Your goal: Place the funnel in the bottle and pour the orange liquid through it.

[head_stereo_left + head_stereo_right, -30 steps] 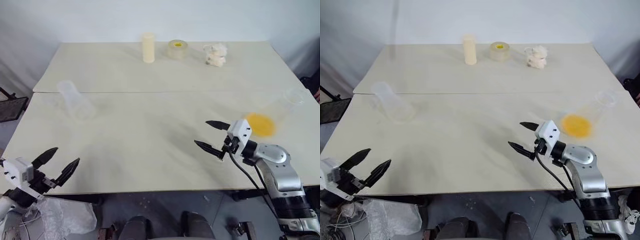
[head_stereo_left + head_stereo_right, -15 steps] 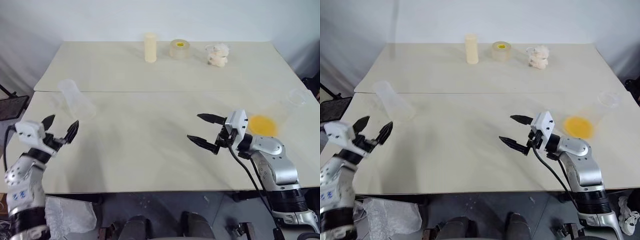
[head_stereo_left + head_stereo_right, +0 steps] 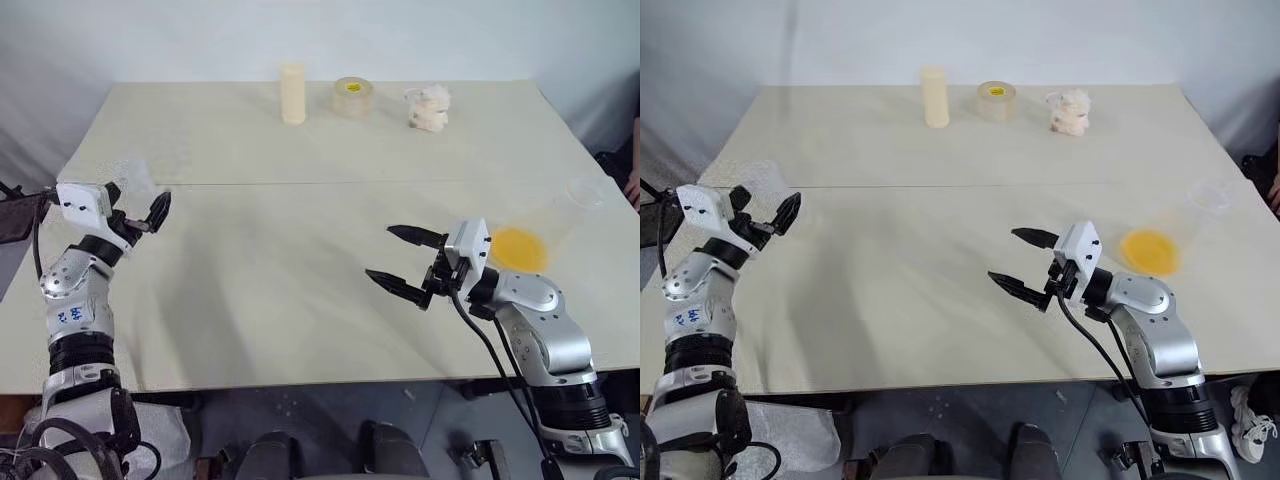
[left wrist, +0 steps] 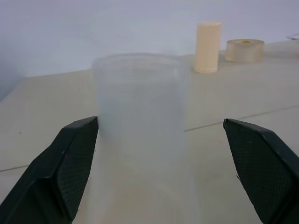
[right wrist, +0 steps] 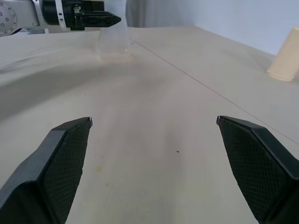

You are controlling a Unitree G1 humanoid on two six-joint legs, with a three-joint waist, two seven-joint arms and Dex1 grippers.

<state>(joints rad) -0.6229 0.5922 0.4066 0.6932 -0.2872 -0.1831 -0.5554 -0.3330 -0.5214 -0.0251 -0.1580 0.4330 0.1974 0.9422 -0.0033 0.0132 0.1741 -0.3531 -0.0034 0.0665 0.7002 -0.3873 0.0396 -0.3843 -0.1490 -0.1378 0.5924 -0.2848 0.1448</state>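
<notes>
The robot's left gripper should close, as its fingers are on either side of the clear bottle [image 4: 140,121]. Closing now would hold the bottle.
The clear bottle [image 4: 140,121] stands upright near the table's left edge [image 3: 133,175]. My left gripper [image 3: 140,196] is open, one finger on each side of the bottle's neck, and I cannot tell whether they touch it. The orange liquid [image 3: 518,248] shows as a bright patch inside a clear flask standing upright at the right, whose mouth [image 3: 586,190] points up. My right gripper [image 3: 380,254] hovers open and empty over the table, left of the orange patch, pointing left. The funnel is out of view.
A cream cylinder [image 3: 292,94], a tape roll [image 3: 352,95] and a crumpled white lump [image 3: 427,108] stand along the far side. A seam [image 3: 330,184] runs between the two tabletops. A dark object [image 3: 20,215] sits beyond the left edge.
My left arm has come up from below the table's front edge and forward, bringing its open fingers around the bottle. The right gripper has drifted a little to the left, still open.
</notes>
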